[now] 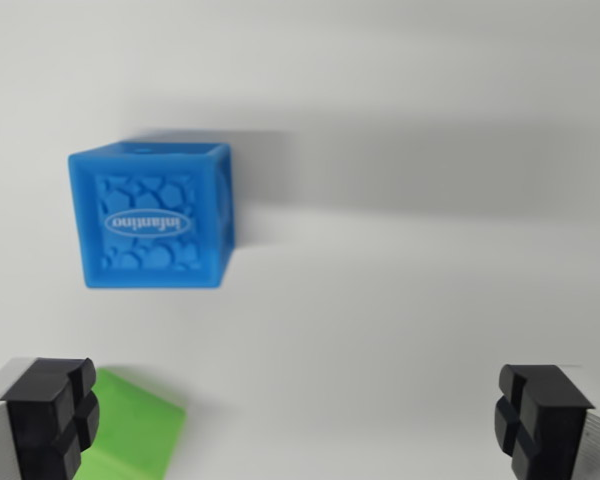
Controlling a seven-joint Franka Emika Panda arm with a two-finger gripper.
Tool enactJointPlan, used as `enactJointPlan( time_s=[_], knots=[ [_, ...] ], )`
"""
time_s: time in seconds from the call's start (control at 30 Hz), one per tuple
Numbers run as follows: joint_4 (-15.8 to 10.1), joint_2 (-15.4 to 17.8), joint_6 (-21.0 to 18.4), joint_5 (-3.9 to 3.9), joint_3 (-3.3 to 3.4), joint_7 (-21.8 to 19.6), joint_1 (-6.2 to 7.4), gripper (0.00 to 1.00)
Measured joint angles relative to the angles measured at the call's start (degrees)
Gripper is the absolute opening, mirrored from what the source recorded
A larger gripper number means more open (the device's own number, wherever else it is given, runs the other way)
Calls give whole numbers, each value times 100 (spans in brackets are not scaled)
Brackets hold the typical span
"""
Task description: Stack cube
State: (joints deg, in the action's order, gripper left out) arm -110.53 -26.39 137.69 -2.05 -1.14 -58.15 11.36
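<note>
The blue cube (152, 216) has to go on the green cube (135, 432), so I need to grab the blue cube next by its opposite sides.
A blue cube (152, 216) with a pebbled top face and a white oval logo rests on the white surface at the wrist view's left, above centre. A green cube (135, 432) shows only as a corner at the bottom left, partly hidden behind my left fingertip (48, 415). My gripper (295, 425) stands open, its two black pads far apart at the bottom corners, with nothing between them. The blue cube lies beyond the pads and left of the gap; the right pad (540, 420) is far from both cubes.
A plain white surface (410, 300) fills the view. A soft grey shadow (400, 160) stretches to the right from the blue cube across the upper half.
</note>
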Motion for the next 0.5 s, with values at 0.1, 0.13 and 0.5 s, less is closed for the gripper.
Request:
enactJointPlan(
  time_s=[0.1,0.13,0.5],
  knots=[
    [75,-155,64,0,-12,-66,64,100],
    [89,-181,72,0,-14,-77,75,100],
    [409,-755,267,3,-56,-299,301,100]
  ],
)
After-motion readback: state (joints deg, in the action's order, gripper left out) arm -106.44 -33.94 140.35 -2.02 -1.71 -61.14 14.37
